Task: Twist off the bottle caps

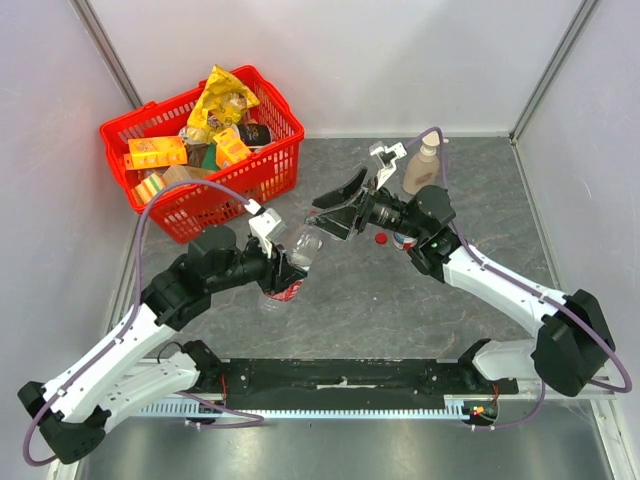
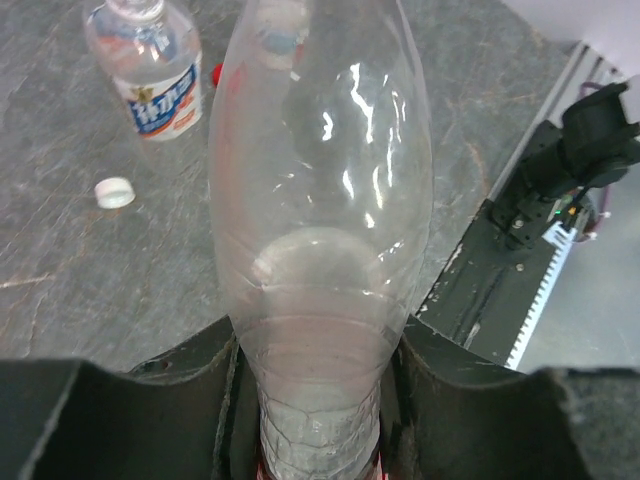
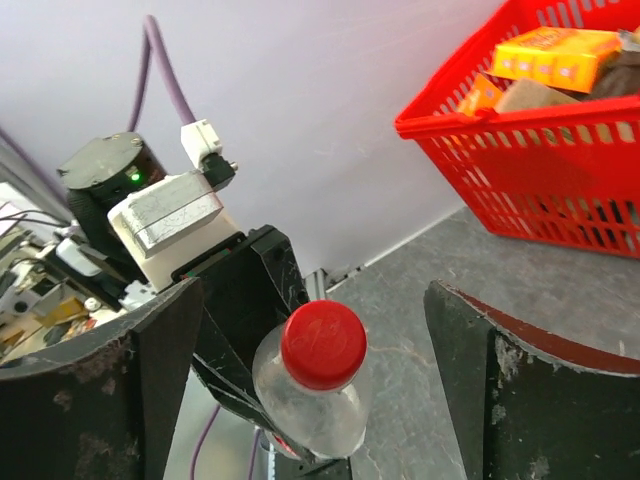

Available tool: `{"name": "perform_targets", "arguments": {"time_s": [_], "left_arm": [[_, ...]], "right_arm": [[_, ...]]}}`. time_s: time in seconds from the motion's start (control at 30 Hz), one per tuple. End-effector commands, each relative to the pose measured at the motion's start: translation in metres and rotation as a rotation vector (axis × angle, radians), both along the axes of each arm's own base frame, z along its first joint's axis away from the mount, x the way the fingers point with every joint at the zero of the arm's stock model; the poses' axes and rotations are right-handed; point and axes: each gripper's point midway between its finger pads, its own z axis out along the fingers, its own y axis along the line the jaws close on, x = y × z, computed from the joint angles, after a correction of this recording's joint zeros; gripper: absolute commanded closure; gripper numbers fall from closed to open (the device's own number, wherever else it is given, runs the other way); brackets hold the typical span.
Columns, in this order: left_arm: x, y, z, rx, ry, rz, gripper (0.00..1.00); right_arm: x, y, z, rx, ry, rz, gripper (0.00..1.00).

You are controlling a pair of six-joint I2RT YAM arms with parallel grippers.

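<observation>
The red cap needs to be unscrewed. My right gripper should next grab it by its opposite sides, so that the bottle's neck stays free.
My left gripper (image 1: 285,262) is shut on a clear bottle (image 1: 298,255) around its lower body and holds it tilted above the table; the bottle fills the left wrist view (image 2: 320,200). Its red cap (image 3: 322,343) is on the neck. My right gripper (image 1: 326,212) is open, its fingers (image 3: 165,360) standing wide on either side of that cap without touching it. A second bottle (image 2: 150,70) without a cap stands on the table, partly hidden under my right arm (image 1: 404,241). A white cap (image 2: 114,191) and a loose red cap (image 1: 381,239) lie on the table.
A red basket (image 1: 282,150) full of snack packets stands at the back left, also in the right wrist view (image 3: 520,170). A beige pump soap bottle (image 1: 424,160) stands at the back behind my right arm. White walls close in the sides.
</observation>
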Motion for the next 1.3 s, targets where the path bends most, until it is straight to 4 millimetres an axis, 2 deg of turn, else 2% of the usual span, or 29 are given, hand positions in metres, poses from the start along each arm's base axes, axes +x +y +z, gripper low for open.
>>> {"name": "perform_targets", "arguments": {"time_s": [0.0, 0.17, 0.27, 0.37, 0.47, 0.6, 0.67, 0.93, 1.27], "left_arm": [[0.012, 0.017, -0.003, 0.091, -0.041, 0.076, 0.71], [0.019, 0.028, -0.022, 0.167, -0.024, 0.133, 0.74], [0.023, 0.033, -0.030, 0.195, -0.021, 0.166, 0.75], [0.025, 0.038, -0.036, 0.219, -0.018, 0.188, 0.75], [0.026, 0.041, -0.040, 0.235, -0.014, 0.197, 0.75], [0.026, 0.041, -0.044, 0.244, -0.011, 0.196, 0.75], [0.026, 0.041, -0.043, 0.243, -0.012, 0.196, 0.75], [0.025, 0.043, -0.043, 0.241, -0.018, 0.199, 0.76], [0.026, 0.044, -0.042, 0.243, -0.019, 0.204, 0.76]], "right_arm": [[0.013, -0.011, 0.010, -0.048, -0.005, -0.122, 0.02], [0.028, -0.014, -0.004, -0.131, 0.042, -0.204, 0.03], [0.034, -0.008, -0.016, -0.160, 0.083, -0.198, 0.12], [0.038, 0.000, -0.027, -0.179, 0.116, -0.176, 0.26], [0.039, 0.009, -0.033, -0.196, 0.138, -0.153, 0.32], [0.036, 0.020, -0.040, -0.215, 0.148, -0.129, 0.34], [0.034, 0.023, -0.041, -0.213, 0.152, -0.120, 0.35], [0.028, 0.029, -0.046, -0.181, 0.176, -0.077, 0.49], [0.019, 0.035, -0.048, -0.169, 0.176, -0.020, 0.94]]}}
